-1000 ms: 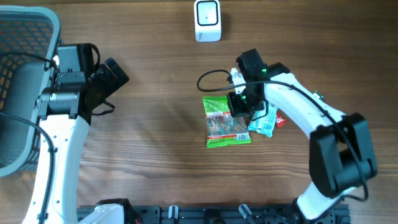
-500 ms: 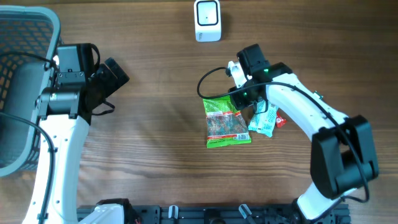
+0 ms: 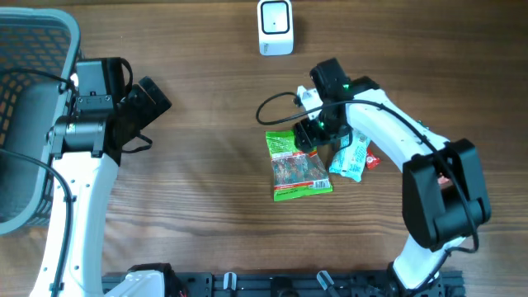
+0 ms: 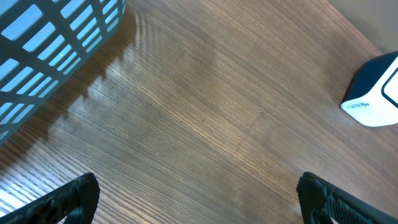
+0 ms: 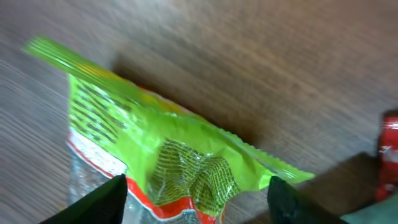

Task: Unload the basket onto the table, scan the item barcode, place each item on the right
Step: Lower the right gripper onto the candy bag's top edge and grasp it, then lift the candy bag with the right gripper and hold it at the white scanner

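I will grab the green snack bag's top edge near the bag's corner (image 3: 281, 134) with my right gripper next, so that the white barcode patch (image 3: 321, 181) stays uncovered.
A green snack bag (image 3: 299, 165) lies flat on the wooden table, with a white barcode patch (image 3: 321, 181) near its lower right corner. My right gripper (image 3: 313, 132) hovers over the bag's top edge. In the right wrist view the crumpled green bag (image 5: 186, 155) sits between the wide-apart fingers of the right gripper (image 5: 199, 202), which is open and grips nothing. The white scanner (image 3: 275, 26) stands at the back of the table and also shows as the scanner (image 4: 376, 93) in the left wrist view. My left gripper (image 4: 202, 202) is open over bare wood, far left (image 3: 155, 103).
A light blue packet (image 3: 351, 157) and a small red item (image 3: 371, 161) lie just right of the green bag, under the right arm. A grey mesh basket (image 3: 29, 49) fills the far left edge, and its wall (image 4: 50, 43) is close to the left gripper.
The right gripper has gone from shut on the green bag's top edge to open, letting go of it. It shifted slightly toward the back of the table. The left arm has not moved.
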`<state>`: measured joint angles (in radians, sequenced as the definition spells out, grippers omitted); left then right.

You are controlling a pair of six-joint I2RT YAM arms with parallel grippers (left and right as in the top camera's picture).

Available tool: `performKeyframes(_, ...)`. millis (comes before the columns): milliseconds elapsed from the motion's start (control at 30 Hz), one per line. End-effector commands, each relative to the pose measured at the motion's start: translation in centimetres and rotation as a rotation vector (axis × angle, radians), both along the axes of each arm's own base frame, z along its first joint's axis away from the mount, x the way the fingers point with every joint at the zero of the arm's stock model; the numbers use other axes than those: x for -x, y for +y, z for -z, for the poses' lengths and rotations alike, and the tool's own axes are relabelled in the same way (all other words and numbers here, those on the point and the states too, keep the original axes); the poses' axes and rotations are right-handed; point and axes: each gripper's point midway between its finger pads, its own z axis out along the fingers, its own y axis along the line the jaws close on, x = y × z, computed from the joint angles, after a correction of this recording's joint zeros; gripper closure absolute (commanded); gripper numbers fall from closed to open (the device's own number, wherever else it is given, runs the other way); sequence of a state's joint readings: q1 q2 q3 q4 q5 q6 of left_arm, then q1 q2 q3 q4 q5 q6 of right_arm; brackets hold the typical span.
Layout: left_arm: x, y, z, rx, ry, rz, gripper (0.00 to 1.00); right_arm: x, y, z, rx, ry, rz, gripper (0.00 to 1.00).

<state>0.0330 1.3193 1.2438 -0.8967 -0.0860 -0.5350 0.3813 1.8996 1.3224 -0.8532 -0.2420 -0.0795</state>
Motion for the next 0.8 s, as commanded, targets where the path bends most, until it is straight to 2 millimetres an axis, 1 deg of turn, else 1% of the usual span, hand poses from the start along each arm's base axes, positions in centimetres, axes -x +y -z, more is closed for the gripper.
performKeyframes(0,-0.2,0.5,-0.2,-0.020,-0.004,-0.009,0.00,-0.5,0.5,-2.5,-0.040,-0.047,0.000,0.16)
performKeyframes(67,-0.2,0.5,-0.2,-0.020,-0.004,-0.009,0.00,0.0,0.2,-1.7,-0.032,-0.030,0.001,0.15)
performKeyframes(133,-0.2,0.5,-0.2,-0.020,-0.004,-0.009,0.00,0.1,-0.3,-0.8,-0.007,-0.037,0.005,0.13)
performKeyframes(233,-0.2,0.5,-0.2,-0.020,-0.004,-0.009,0.00,-0.1,-1.2,1.3,0.035,-0.073,0.015,0.10)
performKeyframes(333,-0.2,0.5,-0.2,-0.020,-0.004,-0.009,0.00,0.0,-1.3,3.4,0.021,-0.112,0.019,0.09)
performKeyframes(400,-0.2,0.5,-0.2,-0.020,-0.004,-0.009,0.00,0.1,-1.3,4.7,0.008,-0.140,0.026,0.10)
performKeyframes(467,-0.2,0.5,-0.2,-0.020,-0.004,-0.009,0.00,0.4,-1.4,5.8,-0.002,-0.155,0.043,0.15)
performKeyframes(500,-0.2,0.5,-0.2,-0.020,-0.004,-0.009,0.00,0.7,-1.5,6.2,-0.003,-0.156,0.045,0.24)
performKeyframes(533,-0.2,0.5,-0.2,-0.020,-0.004,-0.009,0.00,1.0,-1.6,6.4,-0.001,-0.152,0.045,0.47)
performKeyframes(567,-0.2,0.5,-0.2,-0.020,-0.004,-0.009,0.00,1.1,-1.6,6.3,-0.003,-0.142,0.047,0.90)
performKeyframes(600,-0.2,0.5,-0.2,-0.020,-0.004,-0.009,0.00,1.1,-1.2,5.6,-0.022,-0.137,0.047,0.96)
performKeyframes(633,-0.2,0.5,-0.2,-0.020,-0.004,-0.009,0.00,1.0,-0.9,4.7,-0.039,-0.133,0.042,0.96)
performKeyframes(700,-0.2,0.5,-0.2,-0.020,-0.004,-0.009,0.00,0.6,-0.2,1.6,-0.076,-0.145,0.026,0.96)
performKeyframes(733,-0.2,0.5,-0.2,-0.020,-0.004,-0.009,0.00,0.1,0.1,-1.1,-0.093,-0.178,0.026,0.96)
performKeyframes(767,-0.2,0.5,-0.2,-0.020,-0.004,-0.009,0.00,-0.4,0.3,-5.1,-0.119,-0.241,0.025,0.96)
